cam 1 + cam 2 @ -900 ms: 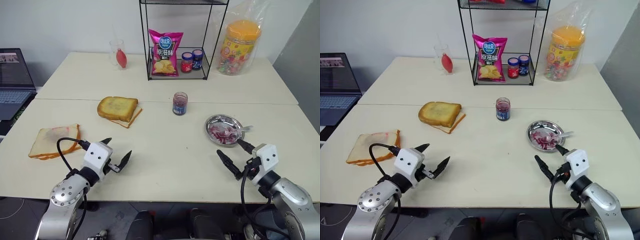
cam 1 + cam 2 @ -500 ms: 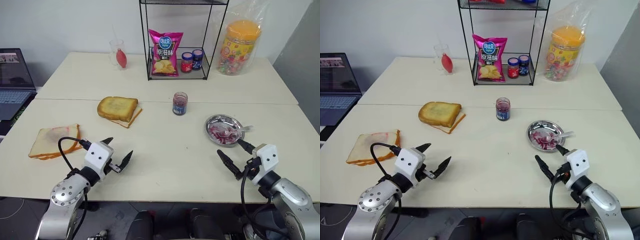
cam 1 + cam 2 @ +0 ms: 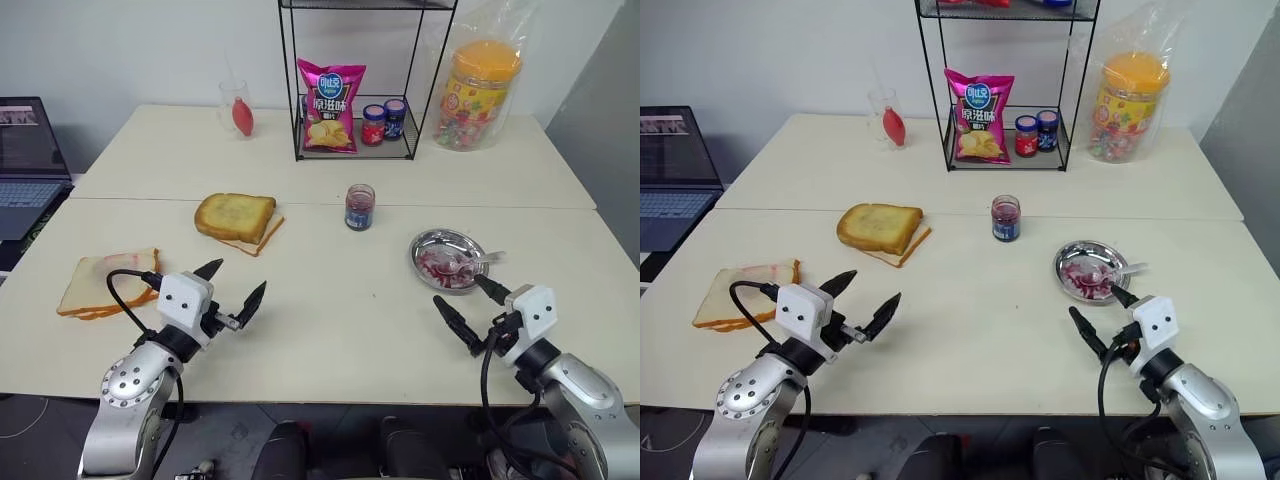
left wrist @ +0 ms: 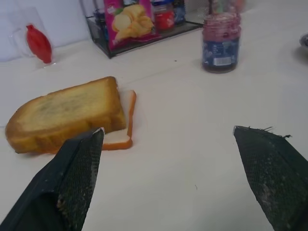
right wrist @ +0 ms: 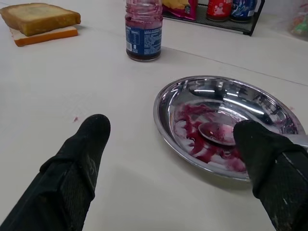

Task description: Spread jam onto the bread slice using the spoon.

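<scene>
My right gripper grabs the spoon by its clean handle (image 3: 493, 257) sticking out over the dish's rim next. The spoon's bowl (image 3: 452, 266) rests in smeared red jam.
The toasted golden-brown bread slice (image 3: 235, 214) lies on a thinner pale slice at mid-left of the table, close ahead of my left gripper (image 3: 236, 281), which hovers open and empty. A small glass jar of dark jam (image 3: 360, 206) stands at the table's centre. To its right a round metal dish (image 3: 440, 245) smeared with jam holds the silvery spoon (image 3: 472, 262), its handle pointing right. My right gripper (image 3: 461, 294) is open just in front of the dish, its fingers either side of the near rim in the right wrist view; the spoon's bowl (image 5: 215, 132) rests in the jam.
Pale bread slices with a pink smear (image 3: 108, 282) lie at the near left. A wire rack (image 3: 296, 90) at the back holds a chip bag and two capped jars. A candy tub (image 3: 480, 92), a glass (image 3: 237, 108) and a laptop (image 3: 25, 165) sit around the edges.
My left gripper has lifted a little and edged toward the toasted slice. The right gripper, the dish and the spoon stay as they were.
</scene>
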`<state>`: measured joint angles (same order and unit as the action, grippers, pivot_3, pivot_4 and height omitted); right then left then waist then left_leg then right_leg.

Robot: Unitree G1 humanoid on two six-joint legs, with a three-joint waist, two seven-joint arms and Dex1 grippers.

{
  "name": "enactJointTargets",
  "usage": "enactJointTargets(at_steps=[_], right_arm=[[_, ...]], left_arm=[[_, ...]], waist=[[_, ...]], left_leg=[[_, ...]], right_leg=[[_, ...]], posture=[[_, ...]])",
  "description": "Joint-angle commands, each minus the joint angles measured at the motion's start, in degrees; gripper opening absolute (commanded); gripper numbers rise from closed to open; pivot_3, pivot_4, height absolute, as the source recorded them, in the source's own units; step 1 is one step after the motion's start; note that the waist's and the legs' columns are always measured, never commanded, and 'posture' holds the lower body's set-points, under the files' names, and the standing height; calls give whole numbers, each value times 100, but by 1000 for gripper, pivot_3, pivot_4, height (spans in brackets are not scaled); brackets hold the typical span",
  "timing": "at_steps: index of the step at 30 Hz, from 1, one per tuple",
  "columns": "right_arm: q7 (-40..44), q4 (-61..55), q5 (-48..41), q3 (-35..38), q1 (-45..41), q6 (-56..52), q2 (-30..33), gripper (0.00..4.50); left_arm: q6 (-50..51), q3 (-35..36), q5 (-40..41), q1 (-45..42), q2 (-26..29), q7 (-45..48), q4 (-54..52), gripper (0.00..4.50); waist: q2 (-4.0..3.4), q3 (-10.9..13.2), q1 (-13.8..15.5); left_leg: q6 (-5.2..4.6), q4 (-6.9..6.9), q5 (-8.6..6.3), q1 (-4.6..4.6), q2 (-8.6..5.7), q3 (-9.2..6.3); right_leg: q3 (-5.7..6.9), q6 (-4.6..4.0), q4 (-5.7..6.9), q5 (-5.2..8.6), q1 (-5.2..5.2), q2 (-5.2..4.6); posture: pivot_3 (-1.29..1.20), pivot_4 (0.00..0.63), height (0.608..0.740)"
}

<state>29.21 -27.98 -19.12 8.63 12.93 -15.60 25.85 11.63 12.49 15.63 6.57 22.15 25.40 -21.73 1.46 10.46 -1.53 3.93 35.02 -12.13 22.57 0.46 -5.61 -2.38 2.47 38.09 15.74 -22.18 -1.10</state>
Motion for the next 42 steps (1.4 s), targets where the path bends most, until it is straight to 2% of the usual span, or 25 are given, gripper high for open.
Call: enactJointTargets(at_steps=[1, 5, 13, 18, 23, 28, 40, 42], right_arm=[[165, -468, -35, -138, -54, -53, 175, 4500], [194, -679, -124, -238, -357, -362, 334, 4500], [589, -832, -218, -610, -1196, -1116, 944, 4500], [637, -802, -161, -847, -1418, -1204, 1055, 4500], [592, -769, -129, -905, -1532, -1238, 1047, 4500], [554, -712, -47, -1005, -1718, -1279, 1025, 4500], [574, -807, -12, -1024, -1695, -1367, 1011, 4500], [553, -821, -10, -1020, -1706, -1380, 999, 4500]], left_arm=[[490, 391, 307, -384, -126, -489, 126, 4492], [1012, 676, 506, -897, -248, -970, 416, 4492], [1996, 1249, 850, -2670, -414, -2138, 1675, 4492], [1993, 1320, 758, -3646, -299, -2369, 2868, 4492], [1920, 1233, 708, -3959, -189, -2230, 3423, 4492], [1470, 1461, 574, -5040, -136, -2675, 5224, 4492], [1026, 1598, 627, -6006, 7, -2669, 7171, 4492], [940, 1537, 589, -6090, 22, -2611, 7308, 4201]], waist=[[0, 0, 0], [0, 0, -1], [9, -4, 4], [12, -3, 3], [12, -3, -23], [18, -1, 3], [20, 0, -10], [20, 0, -12]], left_leg=[[0, 0, 0, 0, 1, -2], [0, 0, 0, -2, 2, -3], [0, 18, 1, 3, -5, -6], [0, 17, 1, 17, -10, -9], [1, 17, 0, 17, -11, -6], [8, 18, 6, 16, -10, -16], [10, 23, 7, 27, -23, -17], [10, 24, 7, 27, -23, -16]], right_leg=[[2, 1, 0, -1, 0, 2], [2, 5, 1, -3, 1, 6], [3, 26, -3, -19, 7, 6], [5, 27, -9, -19, -1, 4], [2, 28, -8, -20, -4, 2], [10, 31, -3, -26, -3, 5], [10, 40, -8, -30, -8, -6], [9, 41, -8, -31, -8, -6]], posture=[[0, 150, 740], [0, 150, 740], [0, 150, 740], [0, 150, 740], [0, 150, 740], [0, 150, 740], [0, 150, 740], [0, 150, 740]])
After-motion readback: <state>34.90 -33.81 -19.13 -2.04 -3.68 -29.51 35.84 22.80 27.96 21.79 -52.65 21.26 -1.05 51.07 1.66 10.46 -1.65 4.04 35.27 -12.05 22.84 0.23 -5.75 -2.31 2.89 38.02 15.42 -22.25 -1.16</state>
